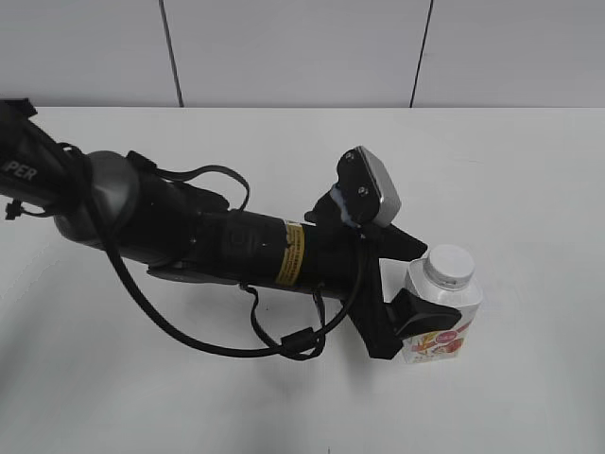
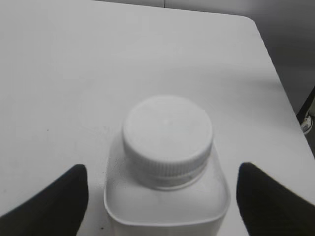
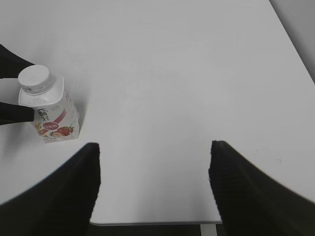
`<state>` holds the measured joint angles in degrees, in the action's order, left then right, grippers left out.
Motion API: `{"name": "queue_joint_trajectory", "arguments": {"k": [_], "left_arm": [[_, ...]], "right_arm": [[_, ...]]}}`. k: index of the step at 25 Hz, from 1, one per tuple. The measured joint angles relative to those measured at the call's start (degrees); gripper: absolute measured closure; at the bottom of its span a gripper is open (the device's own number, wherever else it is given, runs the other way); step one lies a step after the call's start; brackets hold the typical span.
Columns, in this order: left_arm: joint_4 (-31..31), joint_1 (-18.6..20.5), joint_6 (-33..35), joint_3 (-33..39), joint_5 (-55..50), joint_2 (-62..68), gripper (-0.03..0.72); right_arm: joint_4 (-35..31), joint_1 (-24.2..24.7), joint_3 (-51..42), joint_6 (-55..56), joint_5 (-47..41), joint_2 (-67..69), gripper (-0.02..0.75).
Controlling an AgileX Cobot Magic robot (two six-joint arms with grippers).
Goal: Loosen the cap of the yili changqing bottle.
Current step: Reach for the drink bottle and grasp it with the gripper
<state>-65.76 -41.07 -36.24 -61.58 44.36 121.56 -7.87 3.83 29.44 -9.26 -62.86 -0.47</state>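
Next, my left gripper grabs the yili changqing bottle by its squarish body (image 1: pixel 437 337) (image 2: pixel 166 206), so that the cap stays free to twist.
The yili changqing bottle (image 1: pixel 446 331) is a small white squarish bottle with a red fruit label, standing upright at the right of the white table. Its white ribbed cap (image 1: pixel 448 266) sits on the neck. My left gripper (image 1: pixel 419 284) is open, with one black finger on each side of the bottle's body. In the left wrist view the cap (image 2: pixel 167 132) and the bottle's shoulders (image 2: pixel 123 196) lie between the fingers of that gripper (image 2: pixel 162 196), with small gaps. My right gripper (image 3: pixel 155 162) is open and empty, well to the right of the bottle (image 3: pixel 51 115) and its cap (image 3: pixel 33 77).
The white table (image 1: pixel 529 170) has a rounded far corner (image 2: pixel 253 24) and a near edge (image 3: pixel 157 222) below my right gripper. The left arm's black body and cables (image 1: pixel 236 251) stretch across the middle of the table. A grey wall stands behind.
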Motion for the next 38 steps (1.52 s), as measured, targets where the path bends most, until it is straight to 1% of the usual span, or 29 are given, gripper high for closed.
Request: {"name": "queue_joint_trajectory", "arguments": {"k": [4, 7, 11, 15, 21, 26, 28, 38], "left_arm": [[0.0, -0.1, 0.0, -0.5, 0.1, 0.0, 0.123], [-1.3, -0.1, -0.1, -0.5, 0.2, 0.0, 0.127], [-5.3, -0.1, -0.1, -0.6, 0.1, 0.0, 0.174], [-6.9, -0.1, -0.1, -0.7, 0.0, 0.0, 0.211], [-6.5, -0.1, -0.1, -0.7, 0.0, 0.0, 0.224], [-2.4, -0.1, -0.2, -0.7, -0.3, 0.3, 0.231], [-1.9, -0.1, -0.2, -0.7, -0.3, 0.4, 0.234], [-2.7, -0.1, -0.2, -0.7, -0.3, 0.4, 0.239]], "right_arm": [[0.0, 0.0, 0.0, 0.0, 0.0, 0.0, 0.192], [0.0, 0.0, 0.0, 0.0, 0.0, 0.0, 0.192], [0.0, 0.0, 0.0, 0.0, 0.0, 0.0, 0.192], [0.0, 0.0, 0.0, 0.0, 0.0, 0.0, 0.192], [0.0, 0.0, 0.0, 0.0, 0.0, 0.0, 0.192], [0.0, 0.0, 0.0, 0.0, 0.0, 0.0, 0.192], [0.0, 0.0, 0.0, 0.0, 0.0, 0.0, 0.192], [-1.2, 0.0, 0.0, 0.0, 0.0, 0.0, 0.192]]}}
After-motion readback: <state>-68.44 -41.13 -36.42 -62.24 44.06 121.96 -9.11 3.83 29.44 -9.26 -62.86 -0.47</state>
